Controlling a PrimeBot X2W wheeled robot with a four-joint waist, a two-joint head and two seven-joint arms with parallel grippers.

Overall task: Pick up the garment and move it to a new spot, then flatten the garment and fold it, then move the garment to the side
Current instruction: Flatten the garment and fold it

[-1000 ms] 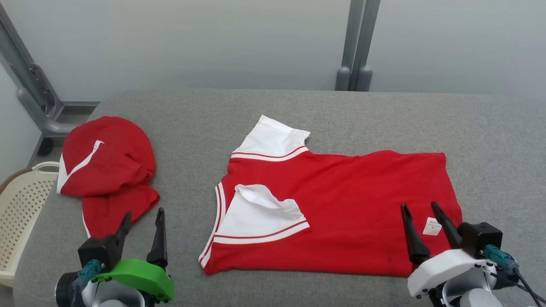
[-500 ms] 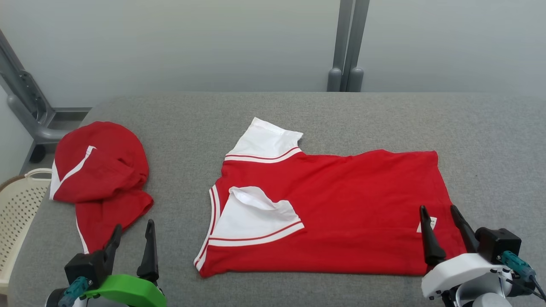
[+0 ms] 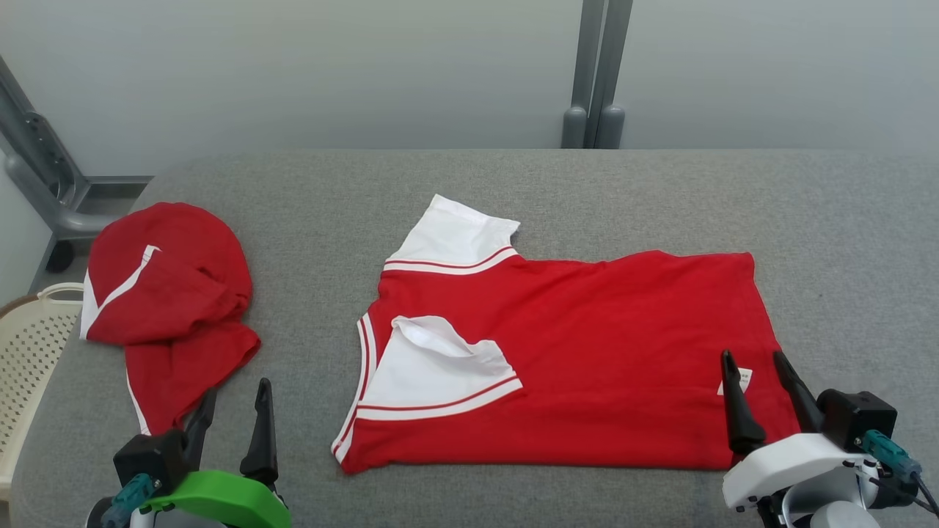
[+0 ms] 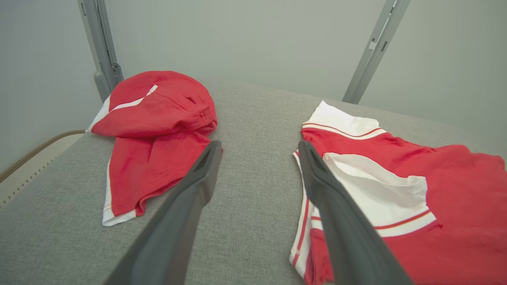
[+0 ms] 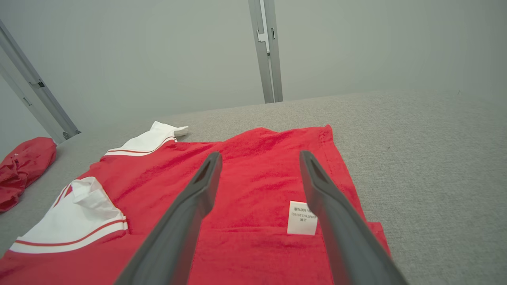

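My left gripper is to grip the sleeve's open-end corner (image 3: 439, 202) next. It needs to do this to fold the garment's outstretched white sleeve in over its red body (image 3: 607, 334).
The garment (image 3: 587, 352), a red shirt with white sleeves, lies folded lengthwise across the middle of the grey table (image 3: 293, 198). One white sleeve (image 3: 440, 367) is folded onto its front, and a white label (image 5: 302, 217) shows near the hem. My right gripper (image 3: 752, 355) hovers open over the hem corner at the near right; in the right wrist view the open right gripper (image 5: 260, 155) frames the garment (image 5: 257, 178). My left gripper (image 3: 237, 389) stands open at the near left, holding nothing, left of the garment's collar end (image 4: 455, 198), with bare table between its fingers (image 4: 198, 186).
A second red garment (image 3: 169, 293) lies crumpled at the table's left end, just beyond my left gripper. A cream basket (image 3: 29, 352) sits beside the table's left edge. Grey posts (image 3: 594, 73) stand behind the far edge. Bare table lies to the right and behind.
The head camera has shifted a little. Both grippers have drawn back slightly toward the near edge, the right one also outward to the right. The garment lies as before.
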